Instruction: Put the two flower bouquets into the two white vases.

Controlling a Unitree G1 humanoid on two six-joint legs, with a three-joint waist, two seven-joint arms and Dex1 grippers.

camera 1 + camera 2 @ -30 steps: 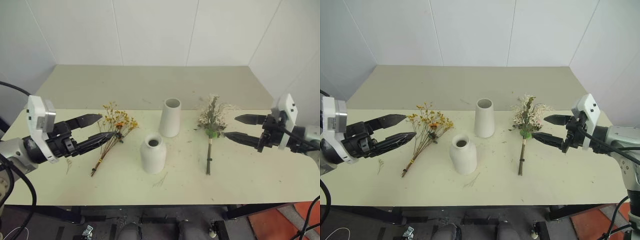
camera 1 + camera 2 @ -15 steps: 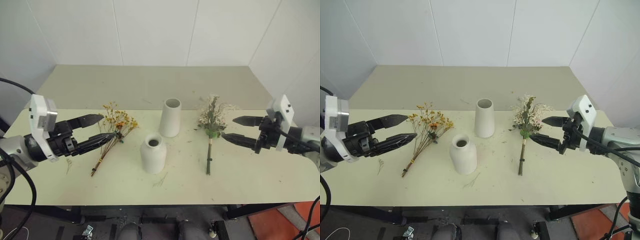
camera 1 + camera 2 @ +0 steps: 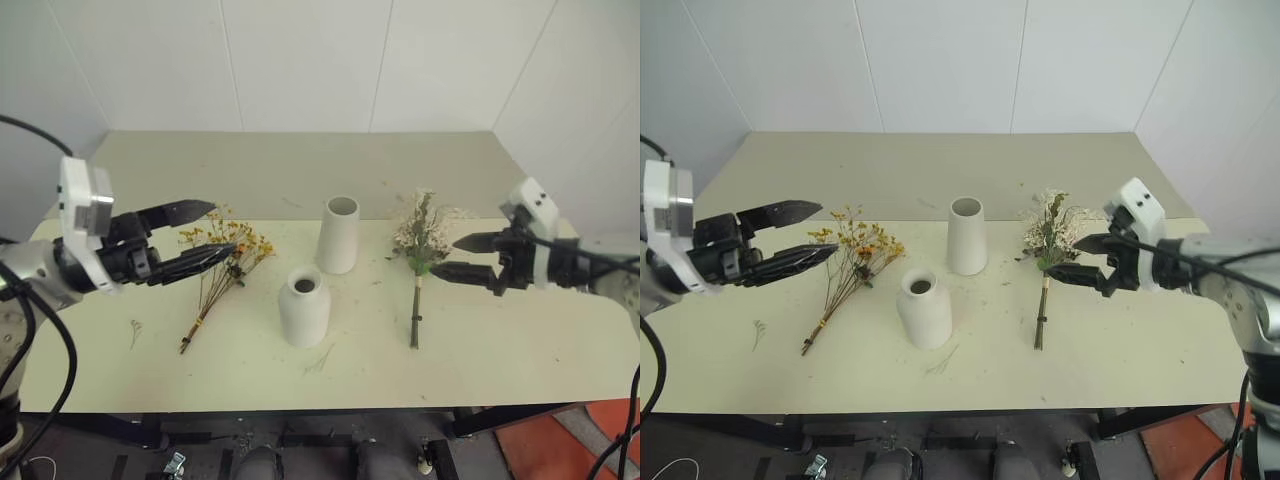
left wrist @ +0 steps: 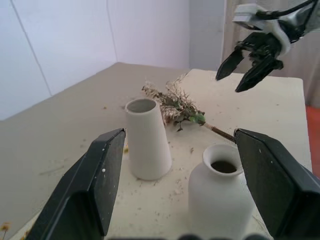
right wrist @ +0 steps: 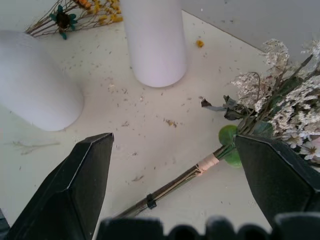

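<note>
The left gripper grabs the yellow-orange bouquet's thin brown stems next. The bouquet spreads into dry, delicate flower heads at one end.
The yellow-orange flower bouquet [image 3: 225,262] lies on the table left of centre, stems pointing toward the front edge. My left gripper [image 3: 222,228] hovers open over its flower heads, pointing right, with nothing between its fingers. The cream-pink bouquet [image 3: 424,235] with green leaves lies right of centre, stems toward me. My right gripper [image 3: 444,256] is open just right of its leaves and apart from it, angled down and left. The tall white vase [image 3: 339,234] stands mid-table, and the shorter narrow-necked vase [image 3: 305,306] stands in front of it. Both vases are empty.
The pale table [image 3: 520,350] ends at white walls behind and at a front edge close to me. A loose sprig [image 3: 133,330] lies at the front left, and a thin twig [image 3: 320,360] lies in front of the short vase. Plant crumbs dot the surface.
Both grippers have moved inward toward the centre. The left one rose a little over the yellow flowers. The right one came closer to the cream bouquet and tipped downward.
</note>
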